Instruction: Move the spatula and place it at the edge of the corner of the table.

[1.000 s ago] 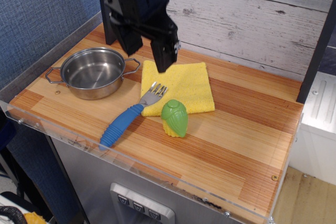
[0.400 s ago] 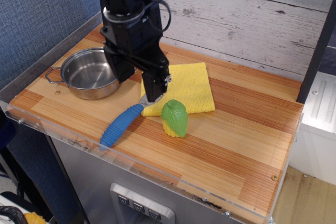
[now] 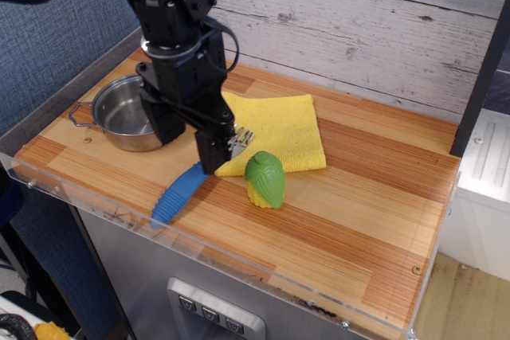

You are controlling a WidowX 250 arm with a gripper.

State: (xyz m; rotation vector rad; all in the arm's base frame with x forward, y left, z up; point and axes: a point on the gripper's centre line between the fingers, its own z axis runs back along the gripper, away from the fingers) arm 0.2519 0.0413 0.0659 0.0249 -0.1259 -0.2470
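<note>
I need to grip the fork by its ribbed blue handle (image 3: 179, 193) next, so that I can move the fork to the corner of the table.
The fork (image 3: 177, 193) lies on the wooden table (image 3: 358, 220) near the front left. Its ribbed blue handle points at the front edge and its silver tines rest on the yellow cloth (image 3: 280, 129). My black gripper (image 3: 190, 142) is low over the fork, at the spot where the handle meets the metal head. Its jaws stand open. One finger (image 3: 212, 151) hides the fork's neck and the other finger (image 3: 166, 123) is in front of the pot. The fork is not lifted.
A steel pot (image 3: 118, 114) with two handles stands at the left, just behind the gripper. A green and yellow corn toy (image 3: 264, 179) stands right of the fork's head. A clear acrylic rim (image 3: 239, 270) runs along the front edge. A wood-plank wall stands behind the table.
The gripper has come down and forward to the left, from above the cloth's back edge to the fork's neck. The fork, pot, cloth and corn toy have not moved.
</note>
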